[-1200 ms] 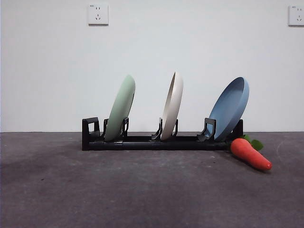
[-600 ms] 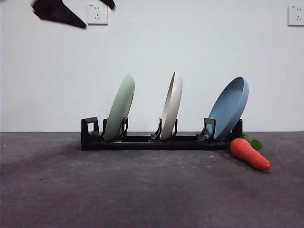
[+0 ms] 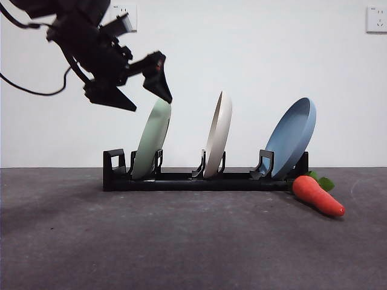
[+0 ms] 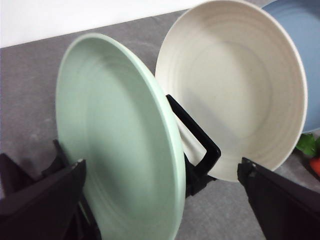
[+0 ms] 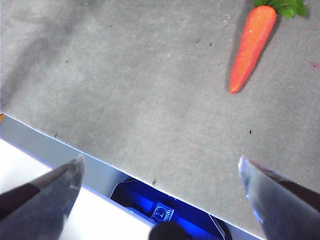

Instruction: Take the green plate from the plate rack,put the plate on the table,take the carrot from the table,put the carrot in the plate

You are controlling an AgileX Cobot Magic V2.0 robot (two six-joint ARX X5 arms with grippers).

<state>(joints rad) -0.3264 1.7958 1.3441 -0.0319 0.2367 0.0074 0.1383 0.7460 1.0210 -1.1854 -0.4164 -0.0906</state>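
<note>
The plate rack's black wires crowd the green plate's lower edge, so my left gripper should pinch the green plate by its top rim (image 3: 162, 104) (image 4: 174, 162) next.
The green plate (image 3: 152, 140) stands on edge in the leftmost slot of the black plate rack (image 3: 199, 179) on the table (image 3: 181, 241). My left gripper (image 3: 148, 96) hangs open just above the plate's top rim, one jaw on each side of it, touching nothing. In the left wrist view the green plate (image 4: 117, 150) fills the space between the jaws of the left gripper (image 4: 160, 200). The carrot (image 3: 318, 195) lies on the table by the rack's right end. My right gripper (image 5: 160, 175) is open above the table's near edge, with the carrot (image 5: 252, 45) well ahead of it.
A cream-white plate (image 3: 219, 134) stands in the rack's middle slot and a blue plate (image 3: 291, 137) leans in the right one. The cream-white plate (image 4: 232, 87) stands to the right of the green one. The table's edge (image 5: 75, 150) runs under the right gripper.
The left arm has come down from the top left corner and now has its open jaws over the green plate's top rim. Plates, rack and carrot have not moved.
</note>
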